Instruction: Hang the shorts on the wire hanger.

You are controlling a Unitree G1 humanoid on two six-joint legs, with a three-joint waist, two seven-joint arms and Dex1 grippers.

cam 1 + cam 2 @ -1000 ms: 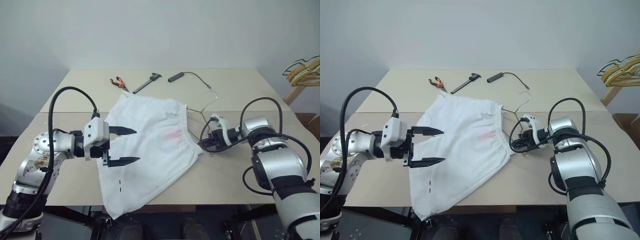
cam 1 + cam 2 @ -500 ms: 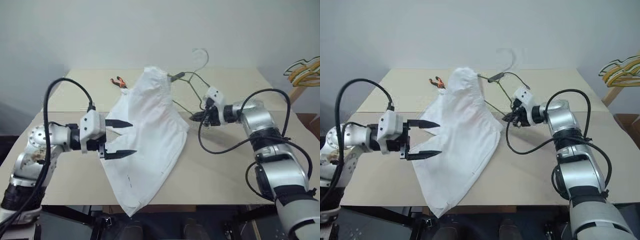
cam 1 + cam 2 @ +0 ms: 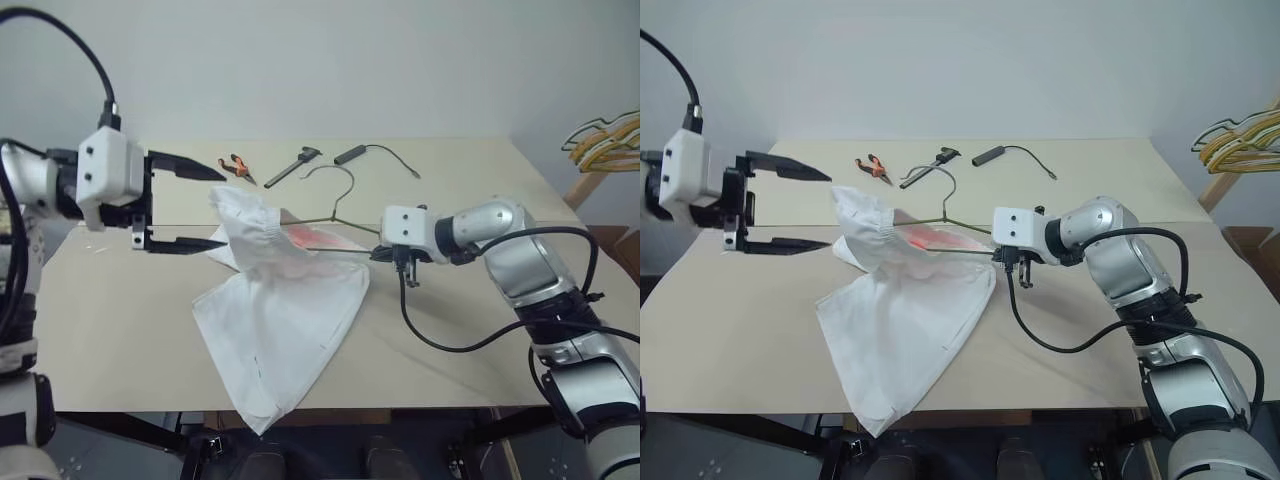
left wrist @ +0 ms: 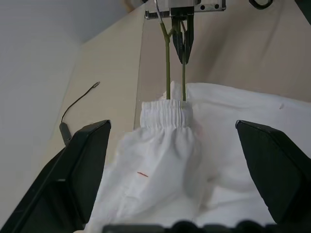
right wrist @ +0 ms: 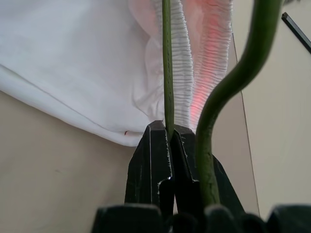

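Observation:
The left gripper grabs the shorts by their gathered waistband [image 3: 243,213] next, to pull them over the end of the wire hanger [image 3: 334,205].
The white shorts [image 3: 275,305] lie partly on the table, their gathered waistband [image 3: 243,213] lifted on one end of the wire hanger [image 3: 334,205]. The hanger's thin olive wires [image 4: 167,63] run into the waistband [image 4: 164,114]. Its small hook [image 3: 331,174] points toward the back of the table. My right gripper [image 3: 382,255] is shut on the hanger's wire [image 5: 166,63] just beside the shorts' edge [image 5: 73,53]. My left gripper [image 3: 218,208] is open, held above the table just left of the raised waistband, with nothing between its fingers [image 4: 73,179].
Orange-handled pliers [image 3: 236,165], a dark caliper-like tool [image 3: 292,166] and a black cable with a small block [image 3: 352,154] lie at the back of the beige table [image 3: 470,350]. A bunch of yellow and wooden hangers [image 3: 605,140] sits off the far right.
My right gripper raised the hanger, rolled it and carried it leftward, lifting the waistband off the table. My left gripper rose and moved left, off the shorts, still open.

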